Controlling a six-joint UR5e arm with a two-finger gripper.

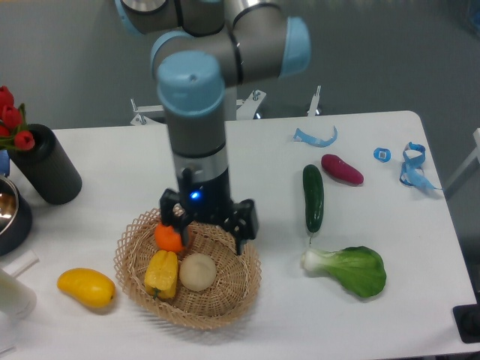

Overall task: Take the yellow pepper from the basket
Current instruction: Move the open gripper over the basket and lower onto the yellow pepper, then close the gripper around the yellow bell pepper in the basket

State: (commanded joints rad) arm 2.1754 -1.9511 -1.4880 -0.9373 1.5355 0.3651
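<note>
The yellow pepper needs to come out of the wicker basket (pixel 227 302). My gripper should next grab the pepper by its plump body (pixel 161 274).
The yellow pepper (pixel 162 274) lies in the left front of the round wicker basket (pixel 227 302), next to a pale round fruit (pixel 197 271) and an orange (pixel 168 238). My gripper (pixel 209 235) hangs open over the basket's back part, above and to the right of the pepper. Its left finger covers part of the orange. It holds nothing.
A smooth yellow mango-like fruit (pixel 86 288) lies left of the basket. A cucumber (pixel 313 197), a purple vegetable (pixel 342 169) and a bok choy (pixel 347 269) lie to the right. A black cylinder (pixel 46 165) with red flowers and a metal bowl (pixel 9 211) stand at the left edge.
</note>
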